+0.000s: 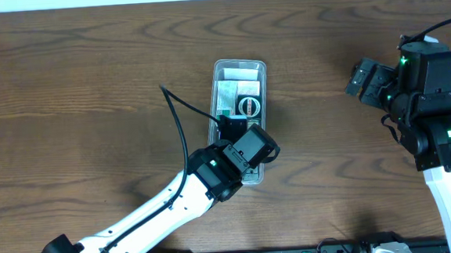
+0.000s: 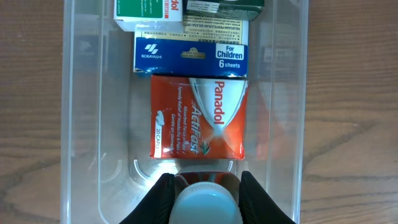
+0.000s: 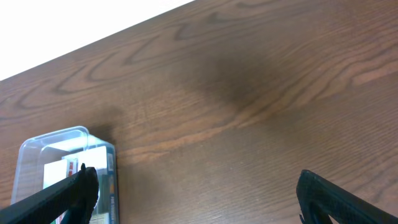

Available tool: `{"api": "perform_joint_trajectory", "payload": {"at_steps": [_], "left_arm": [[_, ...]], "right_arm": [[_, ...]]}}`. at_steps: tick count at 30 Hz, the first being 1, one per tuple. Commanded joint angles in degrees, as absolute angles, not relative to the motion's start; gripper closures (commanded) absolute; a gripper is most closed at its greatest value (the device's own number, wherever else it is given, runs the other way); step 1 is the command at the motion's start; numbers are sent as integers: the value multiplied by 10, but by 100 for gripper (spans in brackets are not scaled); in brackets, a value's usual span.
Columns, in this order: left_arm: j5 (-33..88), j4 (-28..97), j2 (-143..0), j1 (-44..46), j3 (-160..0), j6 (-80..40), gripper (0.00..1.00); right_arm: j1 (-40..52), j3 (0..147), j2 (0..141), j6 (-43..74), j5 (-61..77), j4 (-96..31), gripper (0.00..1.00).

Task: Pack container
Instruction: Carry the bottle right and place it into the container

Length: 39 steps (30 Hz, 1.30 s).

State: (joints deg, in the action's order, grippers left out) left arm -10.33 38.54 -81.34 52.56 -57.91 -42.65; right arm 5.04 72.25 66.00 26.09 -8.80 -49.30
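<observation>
The bottle's base reaches into the gap at the container's bottom beside the red box, so the bottle would stand. It is now time for my left gripper to open.
The clear plastic container (image 1: 238, 66) lies lengthwise in the middle of the table. In the left wrist view its wall (image 2: 74, 93) frames a red Panadol ActiFast box (image 2: 199, 118), a blue Kobayashi box (image 2: 189, 56) and further boxes beyond. My left gripper (image 2: 205, 186) is over the container's near end, shut on a small bottle with a white cap (image 2: 205, 202). In the overhead view the left gripper (image 1: 246, 145) covers that end. My right gripper (image 1: 361, 77) is open and empty, off to the right. The container also shows in the right wrist view (image 3: 62, 146).
The table is dark wood (image 1: 90, 88). The right arm's body (image 1: 436, 106) stands at the right edge. A black cable (image 1: 180, 121) runs from the left arm beside the container.
</observation>
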Motion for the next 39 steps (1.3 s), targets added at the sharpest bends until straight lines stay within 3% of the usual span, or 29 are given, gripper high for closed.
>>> {"api": "perform_joint_trajectory", "payload": {"at_steps": [1,4,5,7,14,25,28,34,39], "left_arm": [[-108,383,-813,526,-590,-449,87],[-108,383,-813,526,-590,-449,83],[-109,383,-813,526,-590,-449,74],[-114,383,-813,526,-589,-446,69],[-110,383,-813,526,-590,-447,37],[-133,382,-735,526,-641,-375,36],[-185,399,-694,514,-650,-354,28],[-258,464,-615,399,-650,-301,27],[-195,443,-599,273,-650,-126,22]], "right_arm": [[44,723,660,263,-90,-493,1],[44,723,660,263,-90,-493,1],[44,723,660,263,-90,-493,1],[44,723,660,263,-90,-493,1],[44,723,660,263,-90,-493,1],[44,723,660,263,-90,-493,1],[44,723,660,263,-90,-493,1],[44,723,660,263,-90,-493,1],[44,723,660,263,-90,-493,1]]}}
